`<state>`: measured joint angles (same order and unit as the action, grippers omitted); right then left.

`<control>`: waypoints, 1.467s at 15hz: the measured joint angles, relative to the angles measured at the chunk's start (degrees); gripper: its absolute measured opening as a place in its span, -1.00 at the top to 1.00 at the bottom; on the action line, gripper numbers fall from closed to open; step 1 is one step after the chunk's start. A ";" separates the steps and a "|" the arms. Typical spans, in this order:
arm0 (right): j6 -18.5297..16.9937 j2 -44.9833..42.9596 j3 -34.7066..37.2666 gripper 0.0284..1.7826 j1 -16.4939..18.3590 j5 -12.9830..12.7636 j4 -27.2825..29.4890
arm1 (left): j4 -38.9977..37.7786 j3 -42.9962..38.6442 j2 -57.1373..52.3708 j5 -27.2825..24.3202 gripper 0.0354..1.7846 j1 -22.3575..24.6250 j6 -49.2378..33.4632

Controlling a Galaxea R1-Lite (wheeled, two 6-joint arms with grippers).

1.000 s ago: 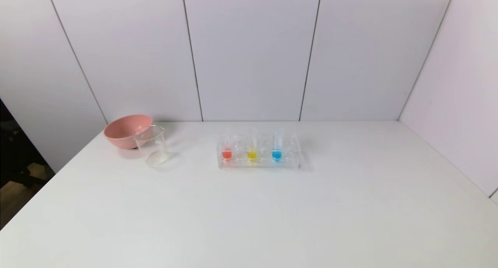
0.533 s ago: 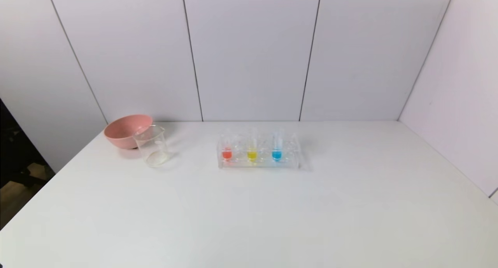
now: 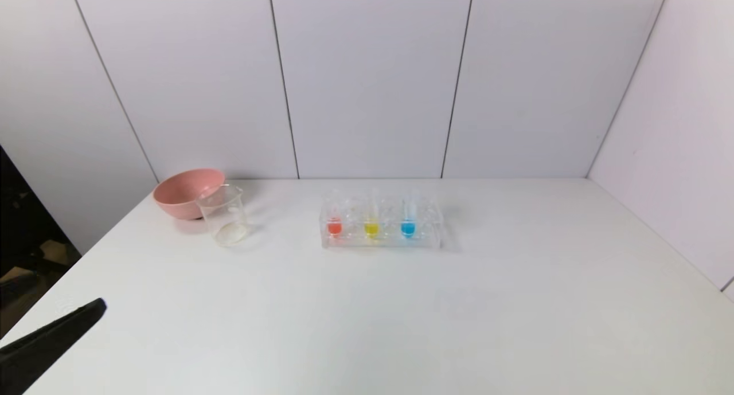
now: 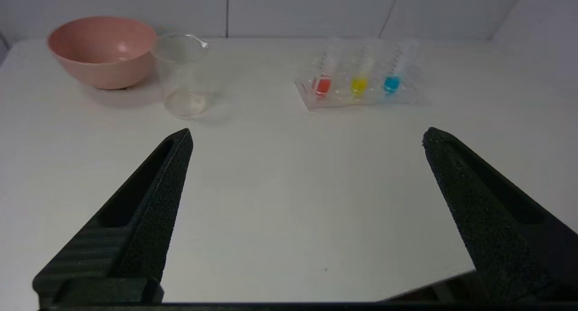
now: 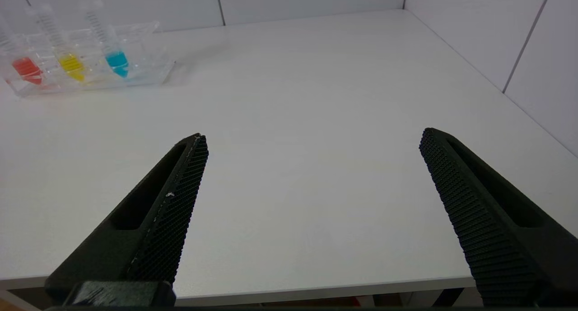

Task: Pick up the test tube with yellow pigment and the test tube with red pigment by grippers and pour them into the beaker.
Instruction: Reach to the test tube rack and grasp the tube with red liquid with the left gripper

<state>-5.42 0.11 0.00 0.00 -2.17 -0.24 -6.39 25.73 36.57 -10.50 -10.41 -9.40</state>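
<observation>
My left gripper grabs the red-pigment test tube by its upper part above the rack next, since the clear rack closes around the tube's lower end.
The red-pigment test tube and the yellow-pigment test tube stand upright in a clear rack at the table's far middle; both also show in the left wrist view and the right wrist view. The clear beaker stands left of the rack, empty-looking, also in the left wrist view. My left gripper is open and empty over the table's near left; one finger shows in the head view. My right gripper is open and empty over the near right edge.
A blue-liquid tube stands in the same rack, right of the yellow one. A pink bowl sits just behind the beaker. White wall panels close the back and right side. The table's near edge lies under the right gripper.
A black finger of my left gripper has come into the head view at the lower left. The tubes, rack, beaker and bowl have not moved.
</observation>
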 joint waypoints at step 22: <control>0.02 0.00 0.00 -0.92 0.00 0.00 0.00 | -26.19 26.66 68.58 45.06 -0.99 -31.38 -7.02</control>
<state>-5.40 0.11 0.00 0.00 -2.17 -0.24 -32.57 52.40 105.16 34.56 -41.79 -16.42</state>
